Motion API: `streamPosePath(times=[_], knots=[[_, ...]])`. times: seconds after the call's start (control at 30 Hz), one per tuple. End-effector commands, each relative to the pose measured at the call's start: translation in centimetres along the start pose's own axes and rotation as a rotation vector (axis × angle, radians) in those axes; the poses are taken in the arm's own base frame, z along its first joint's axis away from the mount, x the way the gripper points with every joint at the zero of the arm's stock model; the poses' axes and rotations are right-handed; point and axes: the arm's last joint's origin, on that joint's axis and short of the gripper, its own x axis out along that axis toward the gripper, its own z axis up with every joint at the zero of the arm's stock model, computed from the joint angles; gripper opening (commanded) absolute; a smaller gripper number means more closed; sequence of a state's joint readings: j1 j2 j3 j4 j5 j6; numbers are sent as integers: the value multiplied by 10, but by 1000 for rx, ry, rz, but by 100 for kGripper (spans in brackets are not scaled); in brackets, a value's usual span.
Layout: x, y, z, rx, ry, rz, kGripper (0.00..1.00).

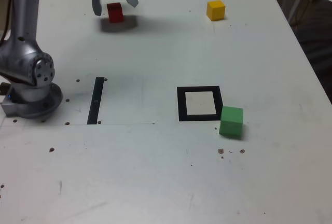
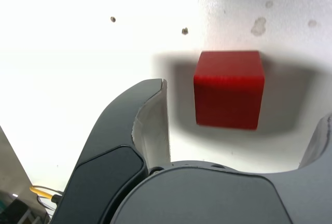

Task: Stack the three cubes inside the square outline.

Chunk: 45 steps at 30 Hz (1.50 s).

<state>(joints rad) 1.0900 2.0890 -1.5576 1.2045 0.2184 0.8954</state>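
I should wait to close my gripper, because it is too soon: the red cube's top [image 1: 113,5] reaches out past the ends of my fingers. I should move about 3 cm toward the red cube and lower about 2 cm first, then close on it.
My gripper [image 1: 115,6] hangs open at the far end of the table, towards the exterior view's left. The red cube [image 1: 115,13] sits on the table below and partly ahead of its spread fingers. The wrist view shows the red cube [image 2: 229,89] only partly in the gap of the gripper [image 2: 241,105], with neither finger touching it. The yellow cube [image 1: 216,10] stands alone at the far right of the exterior view. The square outline [image 1: 181,105], a black frame with a white centre, lies mid-table. The green cube [image 1: 231,122] rests just outside its near right corner.
The arm's grey base [image 1: 32,81] stands at the exterior view's left edge. A narrow black strip [image 1: 96,101] lies flat just to the right of the base. Small dark specks [image 1: 231,151] dot the white table [image 1: 155,172].
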Motion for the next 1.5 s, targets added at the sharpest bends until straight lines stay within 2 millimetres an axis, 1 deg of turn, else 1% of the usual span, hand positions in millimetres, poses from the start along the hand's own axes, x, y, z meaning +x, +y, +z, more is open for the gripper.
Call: streamPosePath(times=[0.0, 0.2, 0.33, 0.43, 0.67, 0.8, 1.17, 1.47], knots=[[3, 5, 2, -3, 2, -1, 97], [9, 15, 7, -12, 9, -11, 94], [8, 20, 10, -19, 10, -11, 89], [6, 23, 11, -26, 11, -9, 81], [7, 26, 13, -49, 28, -12, 60], [10, 27, 15, -53, 35, -21, 52], [13, 30, 19, -53, 34, -32, 39], [13, 30, 19, -52, 29, -38, 38]])
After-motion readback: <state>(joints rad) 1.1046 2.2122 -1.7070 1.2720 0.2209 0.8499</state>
